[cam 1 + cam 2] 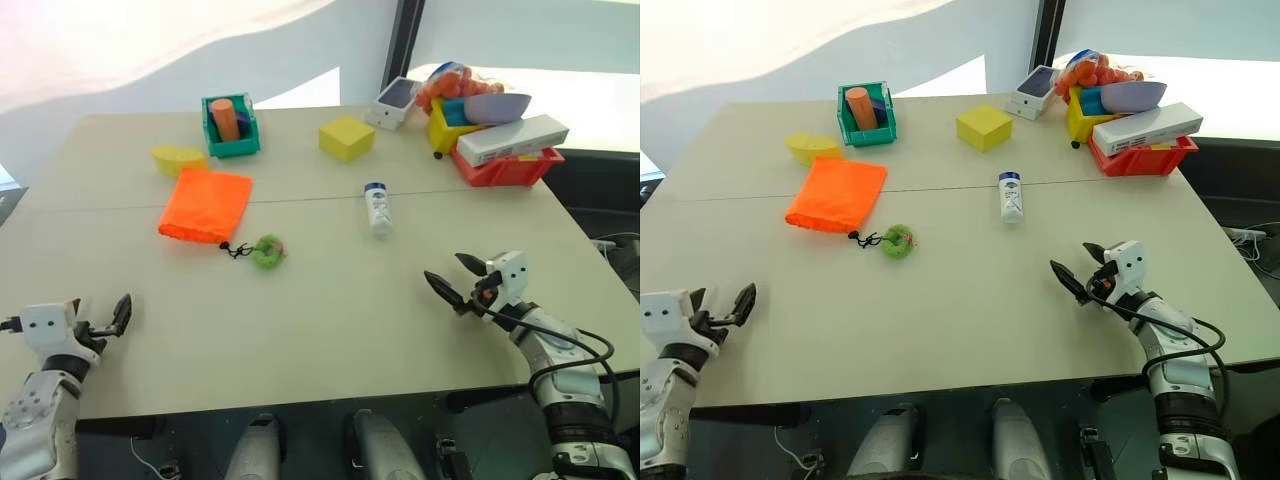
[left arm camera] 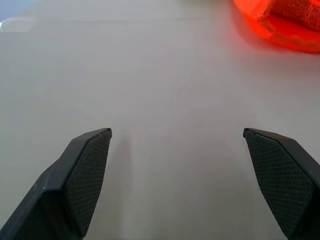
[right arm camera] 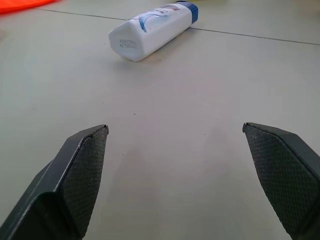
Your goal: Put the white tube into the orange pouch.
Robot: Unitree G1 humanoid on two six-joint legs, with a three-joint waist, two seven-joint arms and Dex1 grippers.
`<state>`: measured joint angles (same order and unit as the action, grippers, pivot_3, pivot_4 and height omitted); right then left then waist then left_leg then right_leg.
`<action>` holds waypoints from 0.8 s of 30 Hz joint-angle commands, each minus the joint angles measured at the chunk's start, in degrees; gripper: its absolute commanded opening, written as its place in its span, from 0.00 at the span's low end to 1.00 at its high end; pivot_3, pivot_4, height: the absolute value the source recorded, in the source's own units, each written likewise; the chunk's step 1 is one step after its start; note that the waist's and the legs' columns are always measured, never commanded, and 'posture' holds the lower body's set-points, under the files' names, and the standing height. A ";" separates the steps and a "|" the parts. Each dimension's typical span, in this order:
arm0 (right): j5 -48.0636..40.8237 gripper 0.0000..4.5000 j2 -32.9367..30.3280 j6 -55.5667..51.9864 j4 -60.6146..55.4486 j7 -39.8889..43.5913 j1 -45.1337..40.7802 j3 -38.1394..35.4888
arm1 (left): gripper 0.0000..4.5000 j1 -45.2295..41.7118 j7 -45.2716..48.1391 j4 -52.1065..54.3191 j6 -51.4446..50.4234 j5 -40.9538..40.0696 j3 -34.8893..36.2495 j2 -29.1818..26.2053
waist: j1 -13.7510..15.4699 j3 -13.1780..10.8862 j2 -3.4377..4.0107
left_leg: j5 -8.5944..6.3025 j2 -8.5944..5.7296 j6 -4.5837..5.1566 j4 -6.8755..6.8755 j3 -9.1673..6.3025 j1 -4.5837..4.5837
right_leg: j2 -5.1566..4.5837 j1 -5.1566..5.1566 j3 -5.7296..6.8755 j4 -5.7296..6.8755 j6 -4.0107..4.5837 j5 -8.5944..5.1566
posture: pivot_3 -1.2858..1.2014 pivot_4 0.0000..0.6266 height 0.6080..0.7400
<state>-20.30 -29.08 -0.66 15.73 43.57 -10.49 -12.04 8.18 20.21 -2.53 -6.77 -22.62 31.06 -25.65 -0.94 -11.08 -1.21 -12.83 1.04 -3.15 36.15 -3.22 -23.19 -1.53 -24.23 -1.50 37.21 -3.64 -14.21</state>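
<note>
The pouch lies flat and slack on the tabletop. My left gripper will pinch the orange pouch point(image 1: 205, 203) by the edge of its opening point(image 1: 192, 237) next.
The white tube point(image 1: 378, 209) with its dark blue cap lies flat on the table right of centre; the right wrist view has the tube point(image 3: 152, 30) ahead of the fingers. The orange pouch point(image 1: 205, 203) lies flat left of centre, its black drawstring ending at a green fuzzy ring point(image 1: 267, 250). My right gripper point(image 1: 456, 277) hovers open near the front right, well short of the tube, nothing between its fingers. My left gripper point(image 1: 108, 316) stands open at the front left, far from the pouch, whose edge point(image 2: 280, 22) shows in the left wrist view.
At the back stand a green bin point(image 1: 230, 125) holding an orange cylinder, a yellow block point(image 1: 346, 137), a yellow piece point(image 1: 179, 158), a small white box point(image 1: 396, 103), and a red tray point(image 1: 506, 166) with a long white box. The table's front half is bare.
</note>
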 commanded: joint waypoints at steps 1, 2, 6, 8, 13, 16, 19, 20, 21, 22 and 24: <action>0.22 0.99 0.38 0.95 -2.35 -0.49 -0.74 -0.04 | 1.00 -0.12 -0.58 2.13 0.68 -0.01 1.00 -0.32 | -0.01 0.00 0.00 | 0.00 0.00 0.00 0.00 0.00 0.00 | 0.00 0.00 0.00 0.00 0.00 0.00 | 0.52 0.24 1.00; 0.33 0.99 0.53 0.96 -2.62 -0.68 -0.72 0.13 | 1.00 -0.30 -0.71 2.15 0.53 -0.03 0.84 -0.28 | 0.00 0.00 0.00 | 0.00 0.00 0.00 0.00 0.00 0.00 | 0.00 0.00 0.00 0.00 0.00 0.00 | 0.52 0.24 1.00; 0.52 0.99 0.98 1.05 -3.37 -0.95 -0.77 0.37 | 1.00 -1.25 -1.16 2.60 0.06 -0.59 0.39 0.16 | 0.01 0.00 0.00 | 0.00 0.00 0.00 0.00 0.00 0.00 | 0.00 0.00 0.00 0.00 0.00 0.00 | 0.52 0.24 1.00; 0.56 0.99 1.18 1.00 -4.03 -1.00 -0.98 0.56 | 1.00 -1.71 -1.26 3.20 -0.13 -0.39 -0.20 0.37 | 0.04 0.00 0.00 | 0.00 0.00 0.00 0.01 0.00 0.00 | 0.00 0.00 0.00 0.00 0.00 0.01 | 0.52 0.24 1.00; 0.38 0.99 2.21 -0.03 -6.44 -1.12 -1.84 2.03 | 1.00 -4.44 -1.40 3.12 -0.20 -0.06 -1.74 0.50 | 0.06 0.00 0.00 | 0.00 0.00 0.00 0.01 0.00 0.00 | 0.00 0.01 0.00 0.01 -0.01 0.01 | 0.52 0.24 1.00; 0.52 0.99 4.55 -1.40 -8.91 -1.98 -2.38 4.40 | 1.00 -7.16 -0.72 1.39 2.23 5.12 -6.02 -1.20 | 0.06 0.00 0.00 | 0.00 -0.01 0.00 0.01 0.00 0.01 | 0.01 0.01 0.00 0.02 -0.01 0.02 | 0.52 0.24 1.00; 0.31 0.99 6.47 -3.12 -12.88 -2.33 -1.61 6.59 | 1.00 -10.57 -1.58 -0.81 5.57 9.93 -8.97 -2.61 | 0.07 0.00 0.00 | 0.00 0.00 0.00 0.00 -0.02 0.01 | 0.03 0.01 0.00 0.03 -0.02 0.03 | 0.52 0.24 1.00; 0.34 0.99 6.96 -3.60 -14.20 -2.48 -1.20 7.30 | 1.00 -11.58 -1.79 -1.54 6.59 10.93 -9.48 -2.92 | 0.08 0.00 0.00 | 0.00 -0.01 0.00 0.00 -0.02 0.00 | 0.02 0.01 0.00 0.03 -0.03 0.03 | 0.52 0.24 1.00; 0.29 0.99 7.58 -4.29 -15.90 -2.71 -0.71 8.24 | 1.00 -12.67 -1.96 -2.30 7.62 12.11 -10.23 -3.28 | 0.10 0.00 0.00 | 0.00 -0.01 0.00 0.01 -0.02 0.00 | 0.02 0.01 0.00 0.03 -0.10 0.07 | 0.52 0.24 1.00; 0.39 0.99 8.26 -5.17 -17.88 -2.96 -0.21 9.57 | 1.00 -13.69 -1.63 -3.24 9.25 13.56 -11.31 -3.83 | 0.12 0.00 0.00 | 0.00 -0.01 0.00 0.00 -0.02 -0.01 | 0.02 0.01 0.00 0.02 -0.15 0.10 | 0.52 0.24 1.00; 1.14 0.99 9.30 -6.45 -20.73 -3.72 0.33 11.82 | 1.00 -15.40 -1.03 -5.13 11.53 15.93 -13.12 -4.76 | 0.12 0.00 0.00 | 0.00 0.00 0.00 -0.01 -0.03 -0.01 | 0.02 0.01 0.01 0.01 -0.18 0.11 | 0.52 0.24 1.00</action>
<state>-19.21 -20.37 -6.58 -1.34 40.37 -10.22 -1.37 -6.35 18.86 -7.46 2.02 -8.67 18.65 -29.49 -0.82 -11.08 -1.21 -12.83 1.04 -3.15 36.12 -3.25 -23.19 -1.52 -24.23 -1.49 37.22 -3.82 -14.09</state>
